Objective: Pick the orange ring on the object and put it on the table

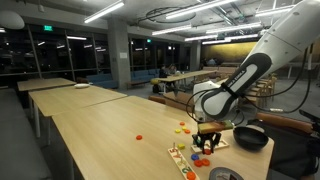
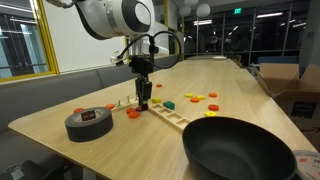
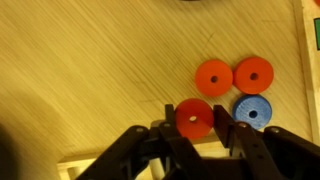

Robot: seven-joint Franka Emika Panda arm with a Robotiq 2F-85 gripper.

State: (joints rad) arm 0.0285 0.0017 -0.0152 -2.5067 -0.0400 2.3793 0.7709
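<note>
The orange ring hangs close beside other rings and would drop short if I opened now. From here, my gripper keeps holding it until it reaches empty table.
In the wrist view my gripper (image 3: 195,124) has its two black fingers closed against the sides of an orange ring (image 3: 194,117), low over the wooden table. Two more orange rings (image 3: 214,76) (image 3: 253,74) and a blue ring (image 3: 253,111) lie flat on the table just beyond it. In both exterior views the gripper (image 2: 143,103) (image 1: 207,141) points straight down next to the wooden peg board (image 2: 172,119) (image 1: 180,158). The fingers partly hide the held ring in those views.
A black pan (image 2: 240,150) (image 1: 250,138) sits near the table edge. A roll of dark tape (image 2: 88,122) lies beside the board. Loose coloured rings (image 2: 190,98) are scattered behind the board. A light wooden edge (image 3: 310,60) runs along the wrist view's right side.
</note>
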